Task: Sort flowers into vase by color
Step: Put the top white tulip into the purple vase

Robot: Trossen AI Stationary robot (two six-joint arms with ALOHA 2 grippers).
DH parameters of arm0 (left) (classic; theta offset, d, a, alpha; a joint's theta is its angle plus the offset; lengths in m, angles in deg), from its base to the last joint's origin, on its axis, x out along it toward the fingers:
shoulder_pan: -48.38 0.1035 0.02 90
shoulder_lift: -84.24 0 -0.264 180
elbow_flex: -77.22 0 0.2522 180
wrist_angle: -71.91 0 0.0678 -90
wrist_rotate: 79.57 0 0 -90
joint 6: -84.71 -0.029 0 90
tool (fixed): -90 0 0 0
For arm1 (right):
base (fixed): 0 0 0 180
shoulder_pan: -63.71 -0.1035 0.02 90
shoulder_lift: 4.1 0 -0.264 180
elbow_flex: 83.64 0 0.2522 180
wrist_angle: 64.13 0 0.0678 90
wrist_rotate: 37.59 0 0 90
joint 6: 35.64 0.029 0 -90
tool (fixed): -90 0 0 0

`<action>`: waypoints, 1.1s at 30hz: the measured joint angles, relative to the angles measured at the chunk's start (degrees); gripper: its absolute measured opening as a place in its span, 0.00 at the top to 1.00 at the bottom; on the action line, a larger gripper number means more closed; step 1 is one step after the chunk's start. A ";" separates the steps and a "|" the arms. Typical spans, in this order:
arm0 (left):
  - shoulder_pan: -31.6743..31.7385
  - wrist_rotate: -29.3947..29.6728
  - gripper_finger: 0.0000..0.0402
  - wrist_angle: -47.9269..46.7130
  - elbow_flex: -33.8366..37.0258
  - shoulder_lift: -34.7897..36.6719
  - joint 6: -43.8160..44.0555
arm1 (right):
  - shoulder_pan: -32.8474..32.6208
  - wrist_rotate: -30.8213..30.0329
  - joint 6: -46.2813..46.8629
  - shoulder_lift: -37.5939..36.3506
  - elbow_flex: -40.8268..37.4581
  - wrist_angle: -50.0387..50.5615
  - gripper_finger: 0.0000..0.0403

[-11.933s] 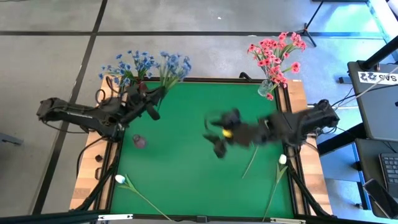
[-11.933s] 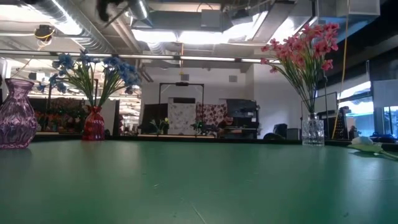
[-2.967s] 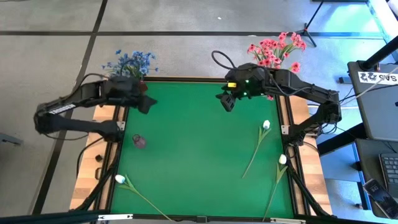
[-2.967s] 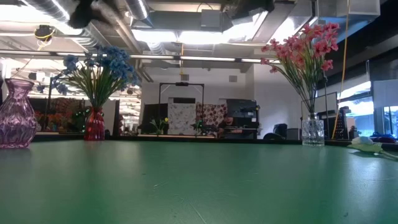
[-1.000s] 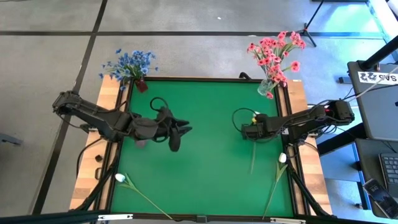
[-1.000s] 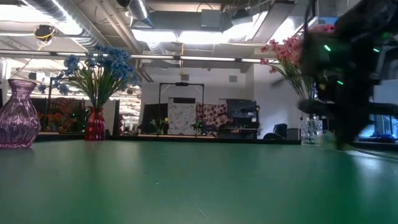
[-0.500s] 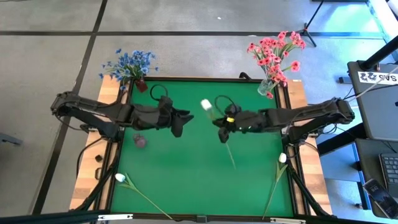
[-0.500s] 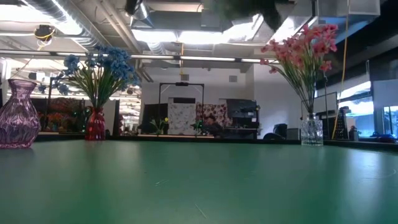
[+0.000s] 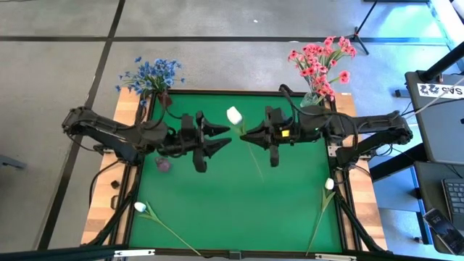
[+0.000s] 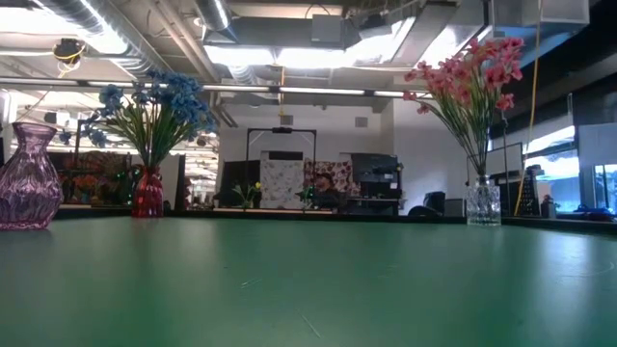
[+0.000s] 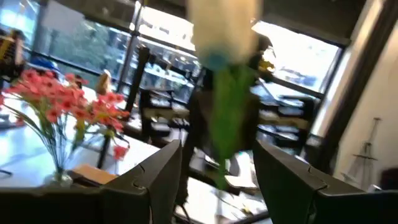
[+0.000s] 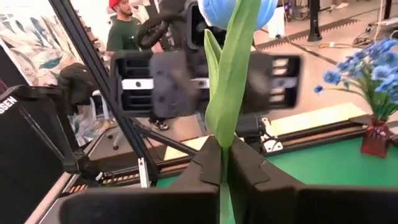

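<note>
In the high view my left gripper's fingers stop short of the white flower, so it moves toward the green stem next, before it closes.
Above the middle of the green table, my right gripper is shut on a white flower: white bud, long green stem. My left gripper faces it from the table's left, open. In the left wrist view the bud and stem stand just ahead of its spread fingers, and I see no touch. Blue flowers stand in a red vase at the far left. Pink flowers stand in a clear vase at the far right. My right gripper pinches the white flower's stem between its two fingers, just below a long leaf. The fingers come in level from the table's right and lie across the stem. The flower is lifted clear of the table, bud up, with the lower stem hanging free.
An empty purple vase stands on the table's left side. Two more white flowers lie flat on the table: one at the near left and one by the right edge. A person stands beyond the table.
My right gripper has risen from the table's right side and swung toward the centre, rolling its wrist. The white flower has come up clear of the table with it. My left gripper has tipped up to level and now points at the flower.
</note>
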 joint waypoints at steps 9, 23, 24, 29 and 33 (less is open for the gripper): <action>1.04 1.56 0.51 4.97 0.00 -3.44 -3.55 | 0.00 -1.21 -0.96 3.96 -0.15 -3.07 0.98; 1.80 4.36 0.93 4.40 -0.02 -2.86 -1.27 | 0.07 -4.18 -2.02 5.01 -0.11 -3.64 0.89; 1.75 4.29 0.96 4.21 -0.02 -2.81 -2.10 | 0.07 -4.42 -2.24 5.13 -0.11 -3.56 0.87; -0.36 8.88 0.98 -4.70 -0.02 2.39 -10.85 | 0.02 -2.92 -2.51 4.37 0.31 -2.39 0.68; -4.98 21.54 0.99 -18.69 -0.02 10.67 -11.94 | -1.50 -3.34 -2.75 1.10 2.25 0.46 0.53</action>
